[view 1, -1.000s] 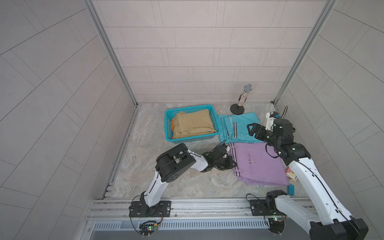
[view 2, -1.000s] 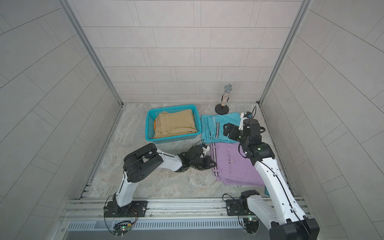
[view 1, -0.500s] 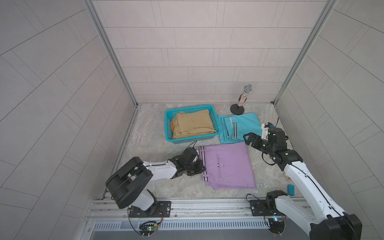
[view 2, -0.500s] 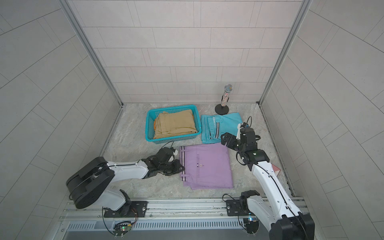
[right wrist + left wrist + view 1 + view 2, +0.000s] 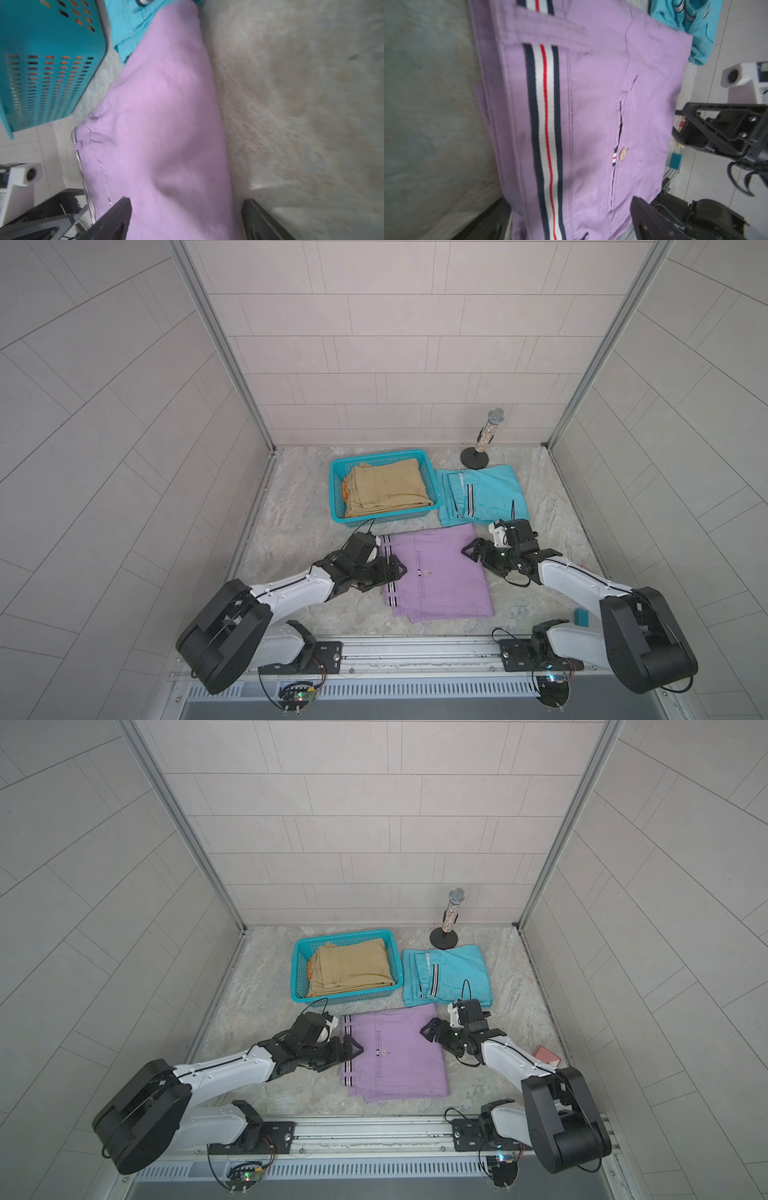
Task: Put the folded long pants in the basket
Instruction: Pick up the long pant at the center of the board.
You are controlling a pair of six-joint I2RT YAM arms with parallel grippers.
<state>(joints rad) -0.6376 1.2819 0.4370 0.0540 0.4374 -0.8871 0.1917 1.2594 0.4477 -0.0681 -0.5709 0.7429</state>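
My left gripper picks up the folded lilac pants (image 5: 436, 576) by their striped edge next, opposite my right gripper, since that keeps them folded and spread into the basket.
The teal basket (image 5: 337, 493) (image 5: 297, 977) stands at the back and holds folded tan pants (image 5: 388, 489) over a sliver of orange pants (image 5: 344, 489). Folded turquoise pants (image 5: 484, 493) (image 5: 449, 973) lie to its right. Folded lilac pants (image 5: 436, 576) (image 5: 395, 1056) lie flat in front. My left gripper (image 5: 392, 570) (image 5: 569, 224) is open, its jaws straddling the lilac pants' striped left edge. At the lilac pants' far right corner, my right gripper (image 5: 473, 551) (image 5: 187, 220) is open with the cloth's edge between its fingers (image 5: 116, 218).
A glittery microphone on a round stand (image 5: 484, 439) is at the back right, touching the turquoise pants. A small teal block (image 5: 580, 617) and a red box (image 5: 546, 1056) lie by the right wall. The arms' mounting rail (image 5: 415, 651) runs along the front.
The lilac pants were dragged left, to in front of the basket. My left gripper opened and let go of their striped edge. My right gripper came down from the turquoise pants to the lilac pants' right corner.
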